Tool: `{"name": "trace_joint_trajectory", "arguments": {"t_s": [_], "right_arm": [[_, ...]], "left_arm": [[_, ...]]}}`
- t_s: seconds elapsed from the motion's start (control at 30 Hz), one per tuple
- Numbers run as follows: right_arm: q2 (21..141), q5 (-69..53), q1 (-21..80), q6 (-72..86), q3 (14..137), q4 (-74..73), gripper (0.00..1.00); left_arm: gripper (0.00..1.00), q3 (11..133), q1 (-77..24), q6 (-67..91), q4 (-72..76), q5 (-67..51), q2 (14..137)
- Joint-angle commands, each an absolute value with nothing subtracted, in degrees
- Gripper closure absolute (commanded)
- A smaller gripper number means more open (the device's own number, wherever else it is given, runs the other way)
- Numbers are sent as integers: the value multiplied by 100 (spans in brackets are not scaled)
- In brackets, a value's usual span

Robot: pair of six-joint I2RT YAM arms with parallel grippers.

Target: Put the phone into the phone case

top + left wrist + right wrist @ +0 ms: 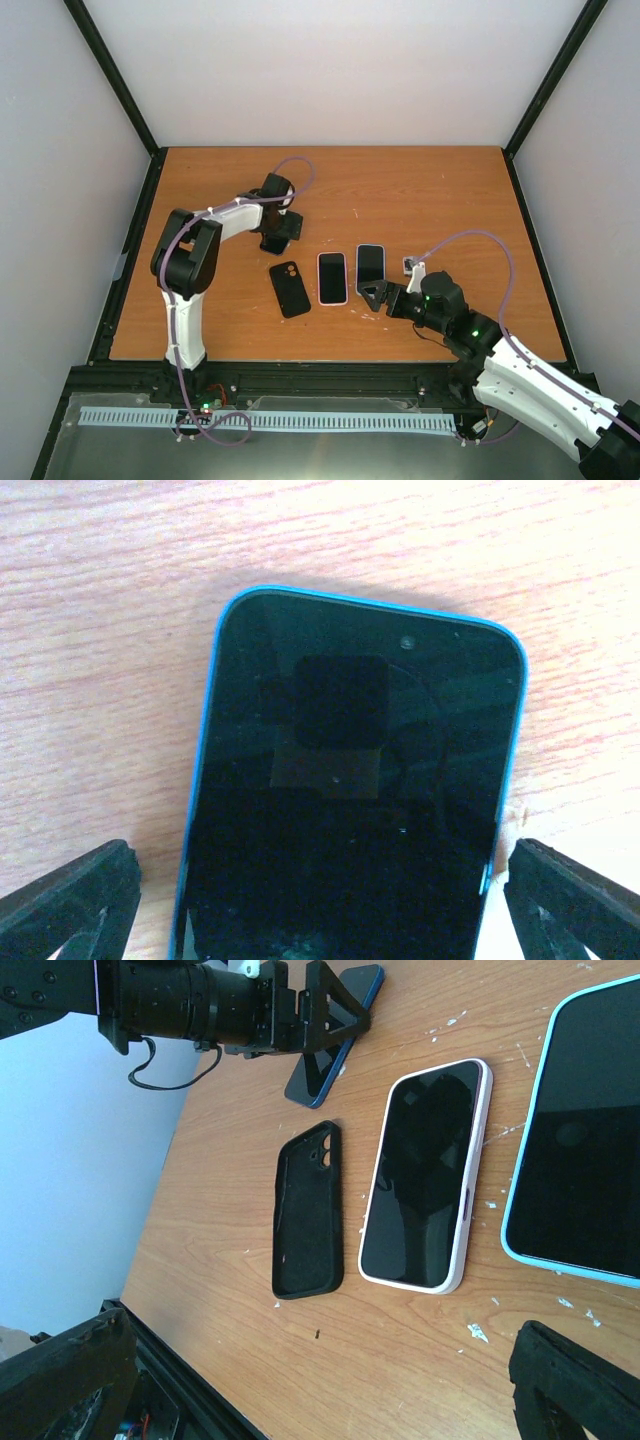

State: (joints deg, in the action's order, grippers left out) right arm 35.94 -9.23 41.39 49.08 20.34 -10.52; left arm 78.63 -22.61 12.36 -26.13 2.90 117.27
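I should close my left gripper on the phone now. The gripper's fingers reach down by the table beside the phone's long edges in the left wrist view.
A dark phone with a blue rim (360, 780) lies screen-up on the wooden table, at the back left in the top view (272, 244). My left gripper (320, 910) is open, with one finger on each side of the phone's long edges (276, 234). It also shows in the right wrist view (330, 1010). The empty black phone case (289, 288) lies open side up in front of it (307, 1210). My right gripper (374, 293) is open and empty, well above the table near the front (320, 1390).
A phone in a pink case (332, 277) lies right of the black case (425, 1175). A phone in a light blue case (370, 264) lies right of that, just beyond my right gripper (585, 1150). A black frame borders the table.
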Motion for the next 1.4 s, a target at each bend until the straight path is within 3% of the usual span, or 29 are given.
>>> {"name": "trace_joint_trajectory", "arguments": {"t_s": [0.0,0.17,0.5,0.7,0.87,1.17,1.37], "right_arm": [[3476,-774,4130,4913,2049,-981,0],[3442,-765,4131,4898,2035,-993,0],[3540,-775,4131,4952,2038,-889,0],[3823,-1036,4131,5025,2088,-703,0],[4351,-1332,4131,5110,2150,-241,6],[5668,-1412,4210,4994,2721,464,22],[6845,-1325,4589,4970,3265,928,39]], "left_arm": [[1,8028,-2431,1129,-2760,457,12010],[8,8032,-2452,1213,-2863,553,12128],[37,7945,-2452,1529,-3113,685,11954],[39,7758,-2447,1903,-3177,348,11659],[41,7728,-2436,2240,-3159,-62,11362],[43,7671,-2426,2737,-3128,91,10757],[43,7317,-2426,3084,-2796,-522,10088]]}}
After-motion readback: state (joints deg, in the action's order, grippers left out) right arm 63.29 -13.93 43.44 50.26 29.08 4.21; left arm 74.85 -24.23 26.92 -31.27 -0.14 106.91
